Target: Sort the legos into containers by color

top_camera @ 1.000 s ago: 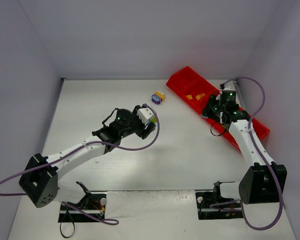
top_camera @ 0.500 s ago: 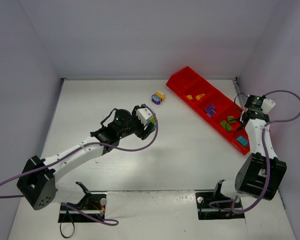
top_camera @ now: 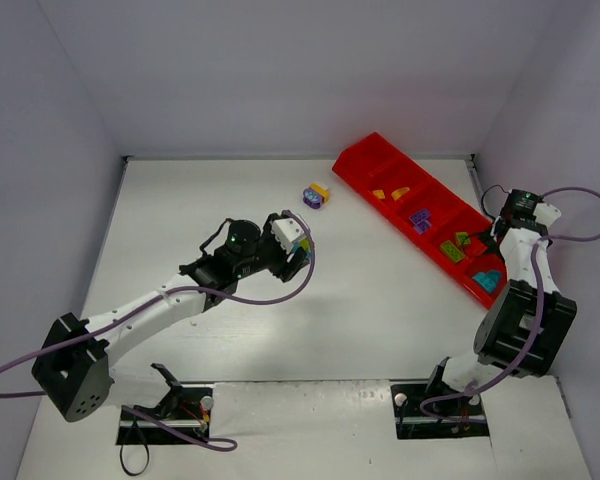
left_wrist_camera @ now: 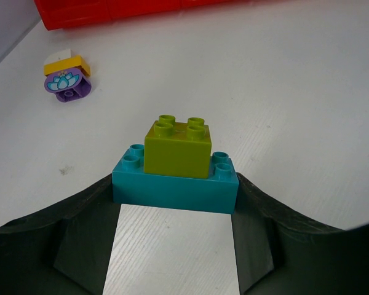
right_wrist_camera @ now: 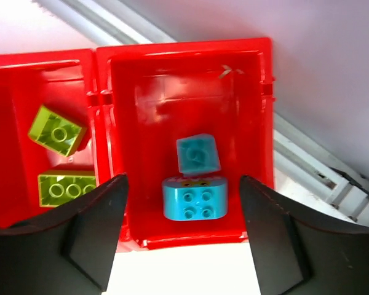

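Note:
Next, my right gripper grabs only the lime green lego (top_camera: 304, 243) by its sides to separate and sort it, leaving the cyan lego free.
My left gripper (top_camera: 298, 245) is shut on a cyan lego (left_wrist_camera: 175, 184) with a lime green lego (left_wrist_camera: 177, 147) stuck on top, held above the table's middle. A purple and orange-yellow lego pair (top_camera: 317, 194) lies on the table near the back and shows in the left wrist view (left_wrist_camera: 67, 77). The red tray (top_camera: 375, 160) holds orange-yellow (top_camera: 390, 192), purple (top_camera: 419, 219), green (top_camera: 456, 245) and cyan legos (top_camera: 487, 280) in separate compartments. My right gripper (top_camera: 507, 222) is open and empty, high over the end compartment with two cyan legos (right_wrist_camera: 195, 196).
The tray runs diagonally from the back middle to the right wall; its far end shows at the top of the left wrist view (left_wrist_camera: 111, 9). The side wall and a metal rail (right_wrist_camera: 332, 166) lie close beside the tray's end.
My right arm has pulled back from over the tray's middle towards the right wall, uncovering the compartments. My left gripper with its legos has barely moved.

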